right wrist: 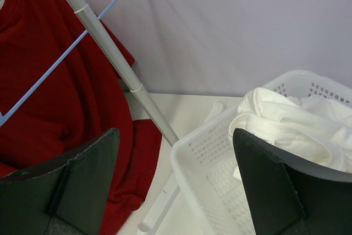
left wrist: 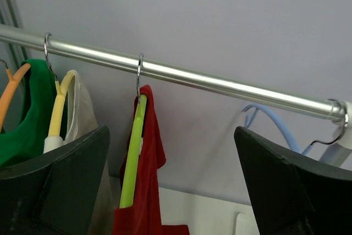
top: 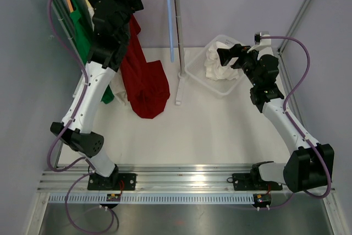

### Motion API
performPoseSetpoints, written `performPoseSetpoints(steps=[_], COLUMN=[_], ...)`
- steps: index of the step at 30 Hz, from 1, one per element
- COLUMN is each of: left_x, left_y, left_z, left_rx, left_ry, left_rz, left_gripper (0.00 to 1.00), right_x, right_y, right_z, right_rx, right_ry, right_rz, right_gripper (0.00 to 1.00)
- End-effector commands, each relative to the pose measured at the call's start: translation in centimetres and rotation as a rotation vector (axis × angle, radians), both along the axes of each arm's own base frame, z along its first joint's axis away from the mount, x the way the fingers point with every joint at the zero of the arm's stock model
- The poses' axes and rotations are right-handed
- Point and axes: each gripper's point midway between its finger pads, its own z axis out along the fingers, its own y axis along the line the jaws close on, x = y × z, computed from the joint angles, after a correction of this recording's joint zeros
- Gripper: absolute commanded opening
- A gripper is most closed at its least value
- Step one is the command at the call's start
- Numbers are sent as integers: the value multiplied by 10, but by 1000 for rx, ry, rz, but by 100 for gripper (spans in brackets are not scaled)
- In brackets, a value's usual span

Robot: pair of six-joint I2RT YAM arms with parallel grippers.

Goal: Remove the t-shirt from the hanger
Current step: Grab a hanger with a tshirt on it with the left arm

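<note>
My left gripper should grab the lime green hanger by its bare arm near the hook (left wrist: pixel 135 132) to remove the t-shirt. That leaves the hook and the t-shirt free.
A red t-shirt (top: pixel 144 81) hangs from a lime green hanger (left wrist: pixel 132 158) on the metal rail (left wrist: pixel 220 83). Its lower part pools on the table. In the left wrist view the shirt (left wrist: pixel 148 191) clings to the hanger's one arm. My left gripper (left wrist: pixel 171 191) is open and empty, raised just below the rail, with the hanger between its fingers nearer the left one. My right gripper (right wrist: pixel 176 191) is open and empty, hovering over the right side of the white basket (right wrist: pixel 203 163). The red shirt also shows at the left of the right wrist view (right wrist: pixel 60 97).
Green (left wrist: pixel 25 114) and cream (left wrist: pixel 82 108) shirts hang on orange and yellow hangers left of the red one. An empty light blue hanger (left wrist: pixel 272 119) hangs at the rail's right end. The rack's upright pole (top: pixel 178 37) stands mid-table. The basket (top: pixel 198 72) holds white cloth (top: pixel 220 64).
</note>
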Motion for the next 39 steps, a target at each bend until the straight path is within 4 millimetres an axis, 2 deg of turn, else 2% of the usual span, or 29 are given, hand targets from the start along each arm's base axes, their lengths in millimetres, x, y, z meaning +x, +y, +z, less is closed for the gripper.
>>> performPoseSetpoints(steps=[1, 3, 6, 7, 10, 14, 15, 17, 18, 21, 34, 39], left_x=[5, 13, 18, 21, 31, 44, 50, 55, 60, 69, 79, 80], left_y=[15, 18, 27, 33, 44, 48, 47, 53, 51, 63, 57, 58], left_z=[0, -8, -9, -11, -17, -24, -31, -30, -36, -42, -49, -51], left_rx=[8, 15, 18, -5, -41, -52, -51, -81, -85, -121, -103, -94], left_ry=[15, 52, 54, 54, 62, 73, 92, 87, 105, 112, 126, 132], left_rz=[82, 92, 106, 109, 91, 63, 55, 35, 9, -9, -38, -27], left_gripper=[99, 97, 94, 89, 84, 84, 83, 76, 74, 69, 63, 57], right_x=[-2, -2, -2, -2, 0, 0, 0, 0, 0, 0, 0, -2], right_y=[4, 5, 4, 4, 5, 4, 5, 5, 5, 4, 3, 4], right_z=[18, 18, 17, 18, 15, 15, 15, 15, 15, 14, 13, 14], right_rx=[9, 9, 9, 9, 8, 7, 5, 6, 7, 2, -5, -6], right_ry=[-42, -40, -40, -41, -37, -38, -37, -38, -38, -36, -35, -37], right_rz=[25, 26, 25, 25, 25, 24, 26, 24, 24, 22, 15, 20], right_gripper=[92, 92, 92, 92, 92, 92, 92, 92, 92, 92, 92, 92])
